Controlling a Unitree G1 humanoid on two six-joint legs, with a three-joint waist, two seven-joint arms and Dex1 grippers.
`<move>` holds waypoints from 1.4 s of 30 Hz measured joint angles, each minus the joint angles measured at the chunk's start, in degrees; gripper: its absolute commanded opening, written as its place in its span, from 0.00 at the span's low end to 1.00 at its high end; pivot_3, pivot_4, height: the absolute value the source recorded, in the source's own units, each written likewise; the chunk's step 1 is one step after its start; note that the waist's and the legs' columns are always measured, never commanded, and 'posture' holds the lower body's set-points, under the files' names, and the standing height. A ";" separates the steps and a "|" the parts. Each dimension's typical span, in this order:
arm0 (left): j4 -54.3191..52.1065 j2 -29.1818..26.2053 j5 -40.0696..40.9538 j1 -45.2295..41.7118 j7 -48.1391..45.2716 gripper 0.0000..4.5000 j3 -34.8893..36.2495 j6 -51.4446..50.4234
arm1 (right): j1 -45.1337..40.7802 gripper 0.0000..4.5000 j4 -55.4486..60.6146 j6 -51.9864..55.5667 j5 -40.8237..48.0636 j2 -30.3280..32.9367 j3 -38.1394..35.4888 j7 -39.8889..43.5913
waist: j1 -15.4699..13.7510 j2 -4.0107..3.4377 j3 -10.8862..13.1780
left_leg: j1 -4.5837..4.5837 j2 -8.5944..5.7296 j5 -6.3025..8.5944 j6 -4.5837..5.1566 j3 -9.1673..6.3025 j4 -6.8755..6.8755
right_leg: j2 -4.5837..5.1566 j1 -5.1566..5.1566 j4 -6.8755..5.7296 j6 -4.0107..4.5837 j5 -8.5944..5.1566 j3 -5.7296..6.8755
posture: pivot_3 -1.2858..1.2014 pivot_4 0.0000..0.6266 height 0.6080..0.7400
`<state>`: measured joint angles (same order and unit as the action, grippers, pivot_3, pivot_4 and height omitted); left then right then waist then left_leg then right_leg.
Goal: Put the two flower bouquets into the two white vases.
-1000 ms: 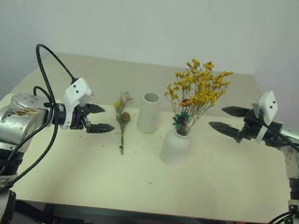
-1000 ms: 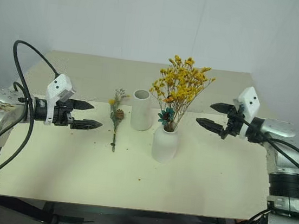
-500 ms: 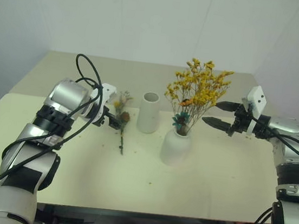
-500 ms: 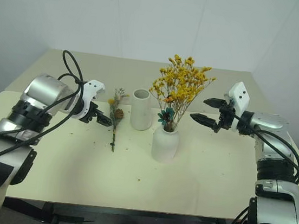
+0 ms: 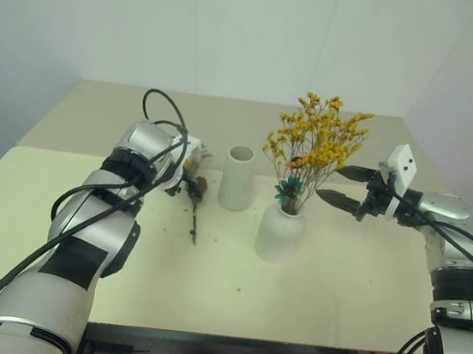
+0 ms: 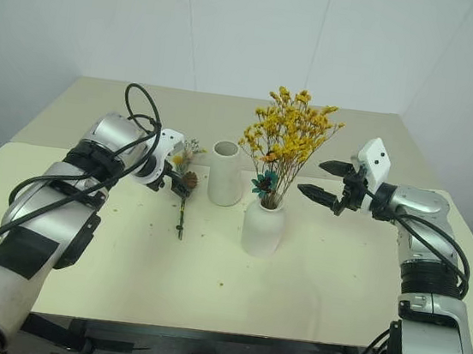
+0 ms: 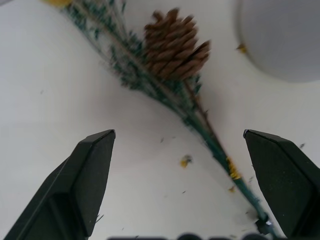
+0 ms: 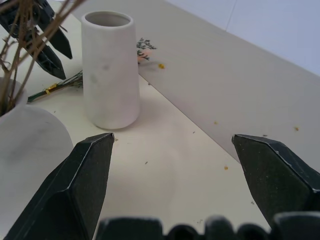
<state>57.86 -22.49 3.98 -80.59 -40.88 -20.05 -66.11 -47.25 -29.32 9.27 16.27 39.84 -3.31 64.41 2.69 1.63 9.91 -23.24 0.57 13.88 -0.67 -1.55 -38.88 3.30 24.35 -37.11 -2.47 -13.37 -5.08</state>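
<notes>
My left gripper grabs the small sprig bundle (image 5: 193, 199) by its thin stems next, to stand it in the tall white vase (image 5: 237, 178).
The small sprig bundle (image 5: 193, 199) lies flat on the table, its pinecone (image 7: 172, 45) and thin stem (image 7: 215, 145) seen close up. My left gripper (image 7: 177, 134) hangs open just above it, tilted down, with one finger on each side of the stem and not touching it. Right of the sprig stands the tall white vase (image 5: 237, 178), with nothing in it. The dome-shaped white vase (image 5: 280, 230) holds the bushy yellow bouquet (image 5: 314, 143). My right gripper (image 5: 332, 182) is open in the air beside that bouquet's stems, holding nothing.
The beige table (image 5: 336, 276) has a seam across its back part, and a white wall stands behind it. Small yellow crumbs (image 7: 186, 161) are scattered on the top. A black cable (image 5: 154, 106) loops over my left arm.
My left arm has swung in from the left and tipped downward, bringing its open gripper over the sprig bundle. The right gripper has stayed about where it was.
</notes>
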 measured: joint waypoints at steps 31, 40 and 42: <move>8.23 7.07 -4.24 -0.35 7.79 0.00 8.65 -2.72 | 1.30 1.00 1.88 1.23 0.79 -0.57 -0.04 -0.88 | -0.08 0.01 0.00 | 0.05 -0.07 0.00 0.00 -0.03 -0.01 | 0.05 -0.04 -0.03 -0.01 0.00 -0.01 | 0.52 0.24 1.00; 7.54 3.85 -4.25 0.61 9.36 0.00 10.71 -2.61 | 1.30 1.00 1.84 1.42 0.79 -0.56 -0.04 -0.95 | 0.34 0.01 0.00 | 0.06 -0.07 0.00 0.00 -0.03 0.00 | 0.04 -0.01 -0.05 -0.01 0.01 -0.03 | 0.52 0.24 1.00; 6.69 1.87 -4.27 0.80 10.75 0.00 11.94 -2.07 | 1.30 1.00 1.76 1.50 0.78 -0.53 -0.04 -0.90 | 0.44 0.01 0.00 | 0.04 -0.06 0.00 0.00 -0.04 0.00 | 0.05 0.00 -0.07 -0.01 0.01 -0.02 | 0.52 0.24 1.00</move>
<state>64.55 -20.62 -0.28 -79.78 -30.13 -8.10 -68.19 -45.95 -27.56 10.77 17.05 39.32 -3.35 63.52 3.12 1.64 9.91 -23.19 0.51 13.88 -0.68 -1.59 -38.88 3.34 24.35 -37.18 -2.48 -13.37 -5.11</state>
